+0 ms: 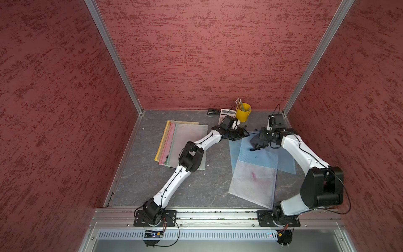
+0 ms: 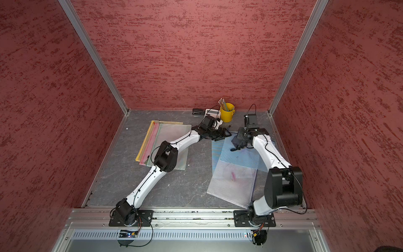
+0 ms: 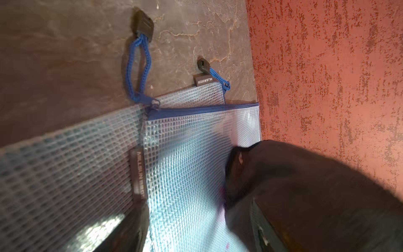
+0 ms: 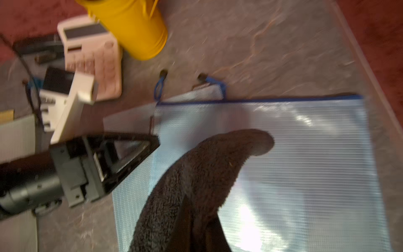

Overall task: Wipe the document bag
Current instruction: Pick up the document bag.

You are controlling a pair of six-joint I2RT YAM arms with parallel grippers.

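I next need to pinch the blue document bag [image 1: 258,155] with my left gripper by its side edge near the bag's far corner, so the side of the bag stays open to wipe.
A blue mesh document bag [image 1: 258,155] [image 2: 239,156] lies flat at the right of the table, on top of other mesh bags. My right gripper [image 1: 260,143] is shut on a dark cloth [image 1: 256,140] [image 4: 196,174] that rests on the bag's far part [image 4: 305,152]. The cloth is pinched between its fingers. My left gripper [image 1: 239,134] [image 3: 192,235] stands open over the bag's far left corner [image 3: 189,163], its fingers spread on the mesh beside the cloth [image 3: 294,170]. A pink mark [image 1: 253,175] shows on the clear bag nearer me.
A yellow cup of pencils [image 1: 243,113], a calculator [image 1: 226,113] and a stapler [image 1: 213,112] stand by the back wall. A stack of coloured mesh bags [image 1: 181,139] lies at the left under my left arm. Red walls close three sides.
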